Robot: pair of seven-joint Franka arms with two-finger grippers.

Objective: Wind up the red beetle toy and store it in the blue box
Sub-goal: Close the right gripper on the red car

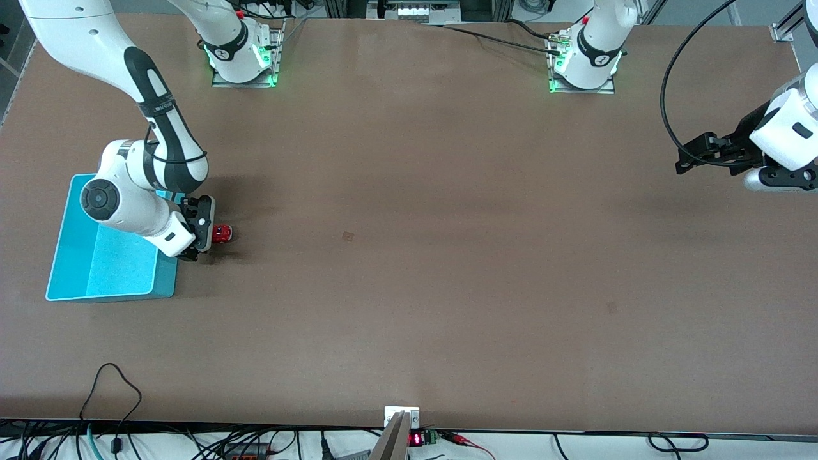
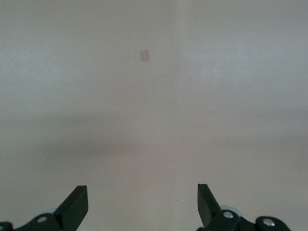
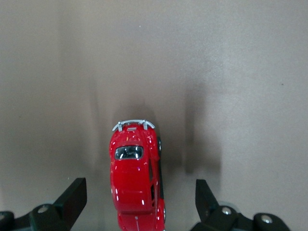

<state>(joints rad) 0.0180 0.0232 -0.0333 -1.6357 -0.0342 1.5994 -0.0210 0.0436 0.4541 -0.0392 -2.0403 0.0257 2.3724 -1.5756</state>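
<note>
The red beetle toy has to go into the blue box, so I need to grab the toy by the sides of its cabin [image 3: 134,187] with my right gripper next.
The red beetle toy [image 1: 222,234] sits on the brown table beside the blue box [image 1: 102,268], on the side toward the table's middle. My right gripper [image 1: 206,235] is open and low over the toy. In the right wrist view the toy [image 3: 134,178] lies between the fingers [image 3: 72,197], apart from both. The right arm covers part of the box. My left gripper [image 1: 693,155] is open and empty, waiting above the table at the left arm's end; its wrist view shows only its fingertips [image 2: 77,202] over bare table.
The box stands near the table's edge at the right arm's end. A small pale square mark [image 1: 348,236] lies on the table near its middle. Cables run along the table edge nearest the front camera.
</note>
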